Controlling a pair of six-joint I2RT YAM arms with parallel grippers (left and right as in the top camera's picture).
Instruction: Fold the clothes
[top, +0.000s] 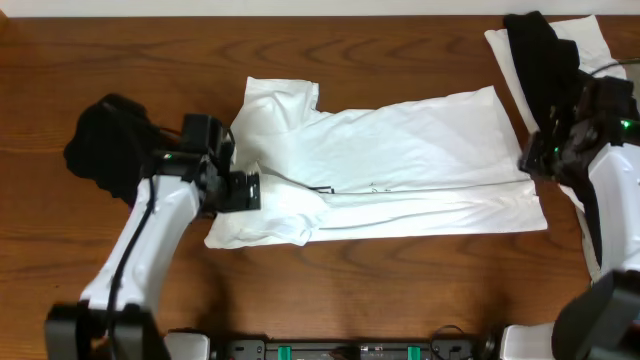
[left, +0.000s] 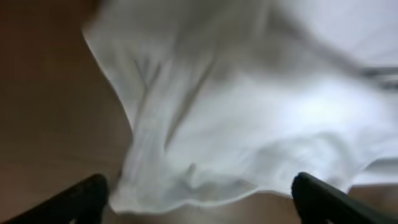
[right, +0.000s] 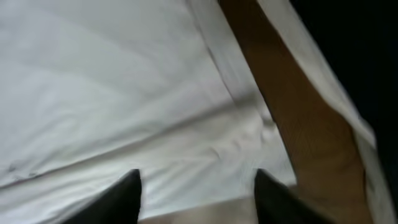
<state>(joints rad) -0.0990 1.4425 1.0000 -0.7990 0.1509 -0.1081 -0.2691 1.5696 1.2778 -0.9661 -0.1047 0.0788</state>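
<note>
The white T-shirt (top: 400, 160) next needs my left gripper to grab its far shoulder beside the outstretched sleeve, to fold that side of the T-shirt inward lengthwise.
The white T-shirt (top: 400, 160) lies partly folded lengthwise across the middle of the wooden table (top: 120, 40), with a thin line of black text near its centre. My left gripper (top: 240, 190) is open at the shirt's left end, over the bunched sleeve. In the left wrist view the white cloth (left: 249, 112) lies ahead of the open fingers (left: 199, 202), with nothing held. My right gripper (top: 530, 160) is open at the shirt's right hem. In the right wrist view the fingers (right: 196, 193) straddle the hem edge of the shirt (right: 124, 93).
A black garment (top: 105, 145) lies bunched at the left behind my left arm. A black garment (top: 545, 55) lies on a white one (top: 590, 35) at the back right corner. The arm bases stand at the table's front edge.
</note>
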